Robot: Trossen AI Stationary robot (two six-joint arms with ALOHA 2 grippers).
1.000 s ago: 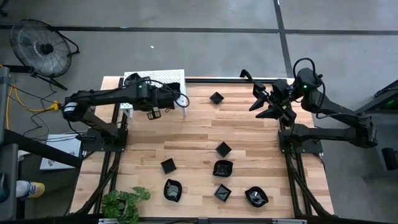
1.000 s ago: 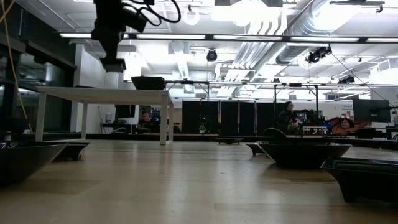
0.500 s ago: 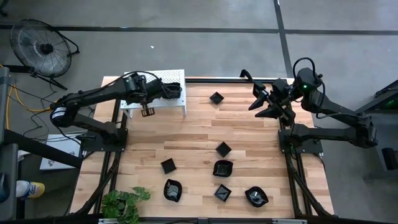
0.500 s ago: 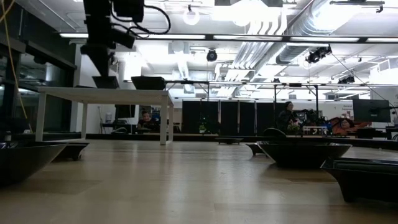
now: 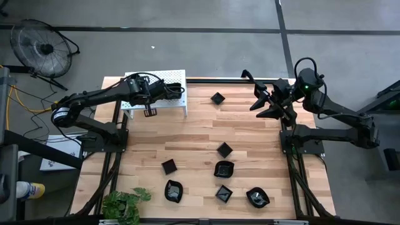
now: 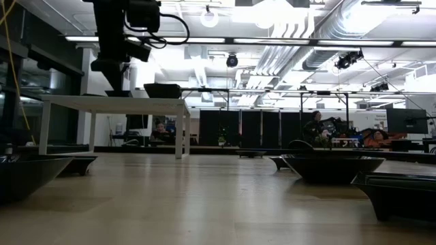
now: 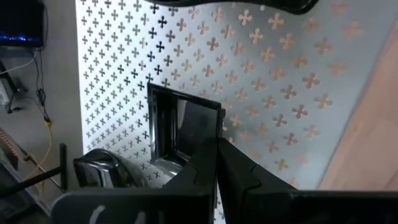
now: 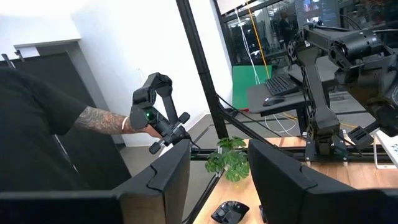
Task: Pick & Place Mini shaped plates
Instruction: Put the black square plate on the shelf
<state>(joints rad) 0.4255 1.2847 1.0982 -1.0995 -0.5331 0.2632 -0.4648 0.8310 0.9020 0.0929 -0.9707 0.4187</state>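
Note:
My left gripper needs to settle the square plate flat on the perforated shelf top next and then open, since the plate is still tilted in my fingers.
My left gripper (image 5: pixel 157 92) is over the white perforated shelf (image 5: pixel 134 80) at the table's far left corner, shut on a square black mini plate (image 7: pixel 181 127). In the low view the gripper (image 6: pixel 117 80) hangs just above the shelf top (image 6: pixel 82 101). A wavy black plate (image 5: pixel 177 90) rests on the shelf beside it (image 6: pixel 162 90). Several more black plates lie on the table (image 5: pixel 224 149), (image 5: pixel 217 98), (image 5: pixel 173 190). My right gripper (image 5: pixel 265 103) waits open at the far right edge, touching nothing. My left gripper holds the square plate by the side nearest the wrist (image 7: pixel 186 163), pinched between its two fingers (image 7: pixel 239 171), coming from above and pointing down. The plate's underside (image 6: pixel 117 93) is at the shelf top; whether it touches, I cannot tell.
A potted plant (image 5: pixel 125 203) stands at the near left corner. Most plates cluster at the table's near middle (image 5: pixel 224 169), (image 5: pixel 257 197). Bare wood lies in the table's middle (image 5: pixel 187 134). A person's arm (image 8: pixel 99 121) holding a device shows beyond the table in the right wrist view.
My left gripper has carried the square plate toward the table's left and far edge, from the shelf's right end to over its middle. It has then come down until the plate is at the shelf top. It has stayed shut on the plate.

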